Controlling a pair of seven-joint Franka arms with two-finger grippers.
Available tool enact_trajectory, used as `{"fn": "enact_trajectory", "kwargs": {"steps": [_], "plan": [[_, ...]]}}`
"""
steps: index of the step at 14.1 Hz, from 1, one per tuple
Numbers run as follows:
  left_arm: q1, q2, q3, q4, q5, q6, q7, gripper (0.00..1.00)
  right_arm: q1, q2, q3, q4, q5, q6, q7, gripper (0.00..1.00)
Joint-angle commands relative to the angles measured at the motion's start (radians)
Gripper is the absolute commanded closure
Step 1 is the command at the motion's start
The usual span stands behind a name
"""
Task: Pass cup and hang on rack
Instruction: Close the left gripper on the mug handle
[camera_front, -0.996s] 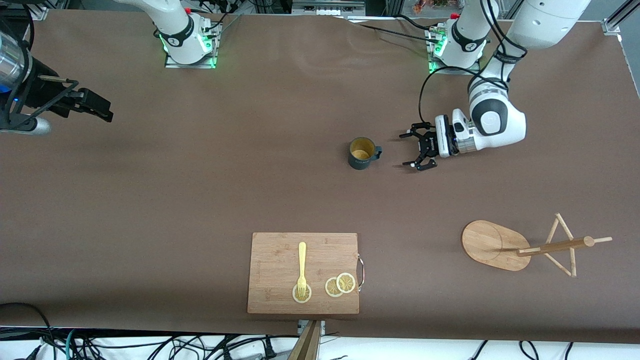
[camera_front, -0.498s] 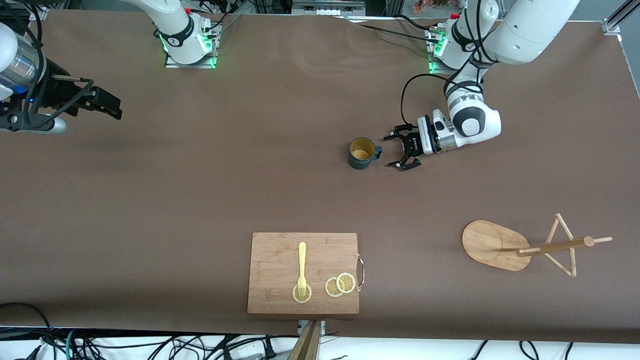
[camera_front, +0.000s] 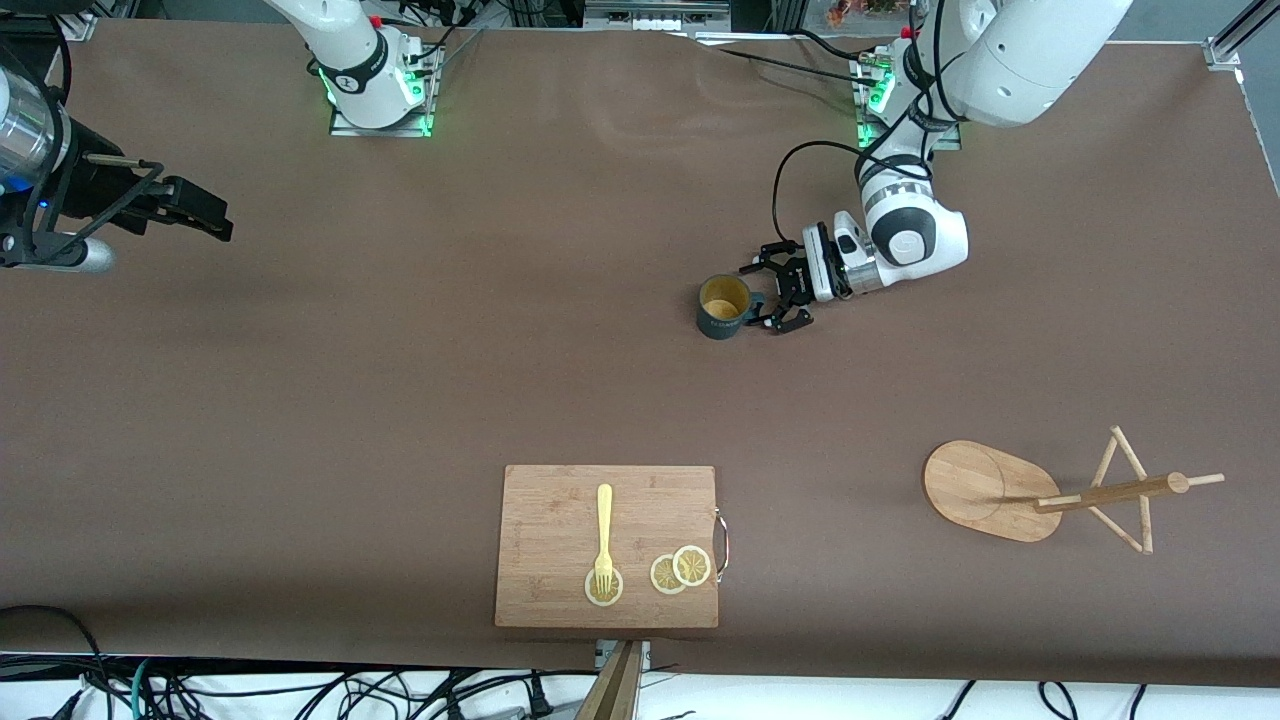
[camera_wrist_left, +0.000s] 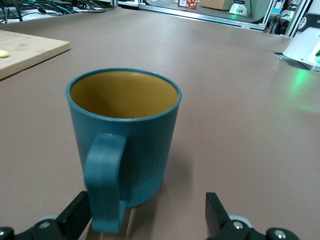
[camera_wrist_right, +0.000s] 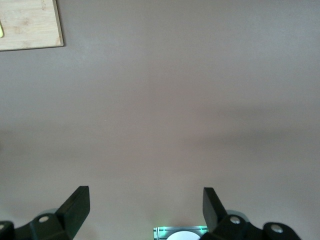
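Note:
The cup's handle (camera_front: 755, 304) (camera_wrist_left: 104, 177) sits between the open fingers of my left gripper, so my left gripper should close. Closing now would hold it.
The dark teal cup (camera_front: 723, 305) stands upright mid-table, its yellowish inside showing and its handle (camera_wrist_left: 105, 180) turned toward the left arm. My left gripper (camera_front: 770, 297) is low at the cup, open, with the handle between its fingers and close to one of them; it grips nothing. In the left wrist view the cup (camera_wrist_left: 125, 130) fills the middle, with the left gripper (camera_wrist_left: 147, 220) wide apart at the handle. The wooden rack (camera_front: 985, 490) sits nearer the camera, toward the left arm's end. My right gripper (camera_front: 205, 215) waits open over bare table at the right arm's end, also open in its wrist view (camera_wrist_right: 145, 210).
A wooden cutting board (camera_front: 607, 546) lies near the table's front edge, carrying a yellow fork (camera_front: 604, 535) and lemon slices (camera_front: 680, 570). Its corner shows in both wrist views (camera_wrist_left: 25, 47) (camera_wrist_right: 30, 25). Brown table (camera_front: 400, 380) surrounds the cup.
My left gripper has moved a little closer to the cup and lower, still open, and now brackets the handle. The right gripper shifted only slightly. The cup has not moved.

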Motion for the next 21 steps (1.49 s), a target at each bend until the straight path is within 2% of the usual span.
{"fn": "enact_trajectory", "kwargs": {"steps": [1,2,5,8,11,16,19,21], "plan": [[0.009,0.018,-0.005,0.002,-0.056,0.006,0.186,0.00,-0.033,-0.041,0.034,-0.040,-0.014,-0.001,-0.019,0.00],[0.009,0.018,-0.005,0.004,-0.057,0.006,0.215,0.09,-0.032,-0.041,0.034,-0.038,-0.014,-0.002,-0.019,0.00],[0.010,0.020,-0.004,0.009,-0.071,0.006,0.229,0.79,-0.033,-0.038,0.029,-0.037,-0.014,0.002,-0.020,0.00],[0.010,0.020,-0.004,0.012,-0.072,0.006,0.216,1.00,-0.035,-0.038,0.026,-0.037,-0.014,0.010,-0.020,0.00],[0.022,0.014,0.001,0.024,-0.057,0.006,0.135,1.00,-0.033,-0.038,0.026,-0.035,-0.014,0.015,-0.020,0.00],[0.050,-0.078,-0.002,0.021,-0.027,0.001,-0.262,1.00,-0.033,-0.038,0.026,-0.035,-0.012,0.018,-0.020,0.00],[0.099,-0.194,-0.004,0.019,0.180,-0.011,-0.625,1.00,-0.033,-0.038,0.026,-0.035,-0.012,0.018,-0.020,0.00],[0.152,-0.288,-0.004,0.021,0.362,-0.061,-0.923,1.00,-0.033,-0.038,0.026,-0.035,-0.012,0.018,-0.020,0.00]]}}
